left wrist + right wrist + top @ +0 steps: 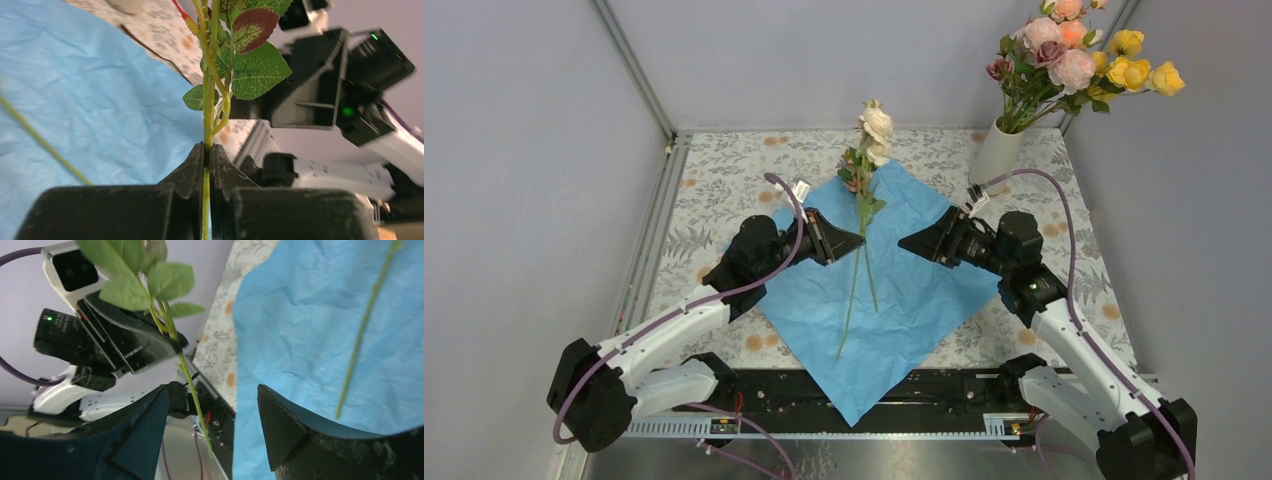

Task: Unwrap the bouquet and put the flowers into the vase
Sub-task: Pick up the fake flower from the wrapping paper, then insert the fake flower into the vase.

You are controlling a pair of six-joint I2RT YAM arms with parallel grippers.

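Observation:
My right gripper reaches the cream rose and grabs its green stem near the leaves next. This leaves the rose's bare end free to enter the vase (995, 152).
The bouquet's blue paper (904, 285) lies spread flat on the table. My left gripper (860, 240) is shut on the thin green stem (207, 125) of a cream rose (876, 124) and holds it roughly level over the paper, bloom toward the back, leaves (257, 70) just beyond the fingers. A second green stem (848, 320) lies on the paper. My right gripper (903, 243) faces the left one a little to its right. It stands open, and the held stem's lower end (192, 390) hangs well clear of its fingers, toward the near edge. The cream vase (995, 152) at the back right holds several pink and yellow flowers (1074, 55).
A floral-print cloth (724, 190) covers the table, with grey walls on three sides. A metal rail (649, 250) runs along the left edge. The arm bases sit on a black bar (924, 390) at the near edge, and the paper's near corner overhangs it.

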